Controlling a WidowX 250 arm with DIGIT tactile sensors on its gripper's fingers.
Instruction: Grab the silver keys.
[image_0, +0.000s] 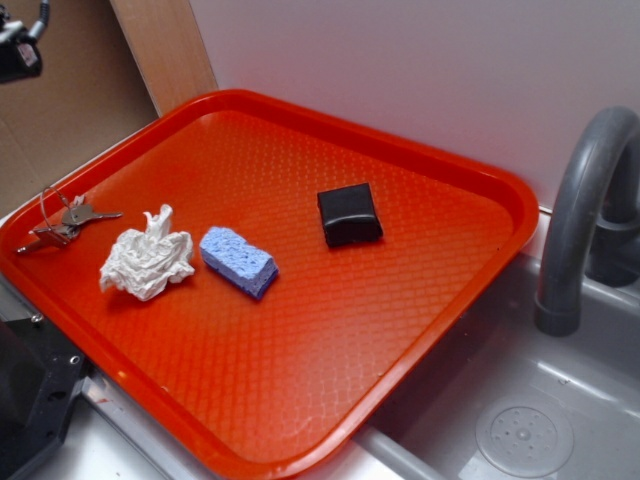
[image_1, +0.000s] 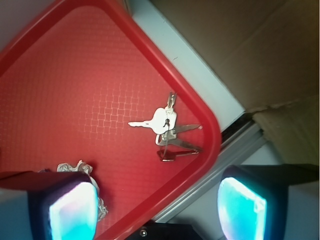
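The silver keys lie flat against the tray, and their thin wire ring (image_0: 43, 201) stands up. My gripper needs to take hold of the keys by that ring next.
The silver keys (image_0: 68, 222) lie on a thin wire ring near the left corner of the red tray (image_0: 430, 160), just left of the crumpled white tissue (image_0: 146, 260). In the wrist view the keys (image_1: 167, 127) lie flat near the tray's rounded corner (image_1: 212, 145). My gripper (image_1: 157, 210) hangs well above the tray, open and empty, with its fingers wide apart at the bottom of the wrist view; the keys sit ahead of the gap between them. In the exterior view only a dark part of the arm (image_0: 20, 45) shows at the top left.
A blue sponge (image_0: 238, 260) lies right of the tissue and a black block (image_0: 350, 214) lies at mid-tray. A grey sink (image_0: 530, 420) with a grey faucet (image_0: 580, 210) lies right of the tray. Brown cardboard (image_1: 260, 50) lies past the tray's left edge.
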